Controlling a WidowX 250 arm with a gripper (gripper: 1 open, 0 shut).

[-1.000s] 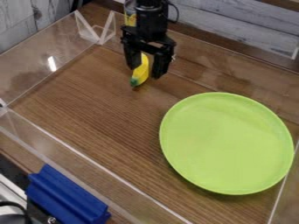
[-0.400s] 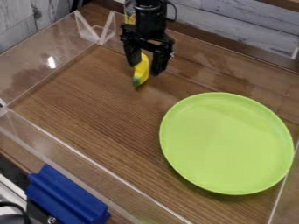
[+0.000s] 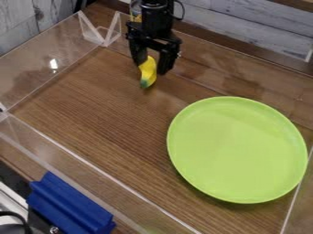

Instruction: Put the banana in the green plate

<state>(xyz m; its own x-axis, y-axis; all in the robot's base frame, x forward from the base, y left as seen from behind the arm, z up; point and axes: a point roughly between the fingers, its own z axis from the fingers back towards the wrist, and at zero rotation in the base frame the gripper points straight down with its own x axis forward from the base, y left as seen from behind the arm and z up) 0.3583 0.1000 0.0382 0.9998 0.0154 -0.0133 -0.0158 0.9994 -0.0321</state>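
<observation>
The banana needs to go in the green plate, so my gripper will grab it next by its yellow body (image 3: 148,68). The banana's greenish tip then stays free.
A small yellow banana (image 3: 148,72) with a greenish tip lies on the wooden table at the upper left. My black gripper (image 3: 152,60) points straight down over it, open, with one finger on each side of the fruit. The banana's upper part is partly hidden between the fingers (image 3: 134,57). Whether the pads touch it cannot be told. The large lime-green plate (image 3: 239,149) lies flat at the lower right, apart from the banana and with nothing on it.
Clear plastic walls (image 3: 49,64) ring the wooden table (image 3: 98,119). A blue object (image 3: 68,208) sits outside the wall at the bottom left. A grey plank wall (image 3: 257,23) runs behind.
The gripper has risen slightly, its fingers still around the banana. The banana has shifted slightly with the gripper, and the plate stays where it was.
</observation>
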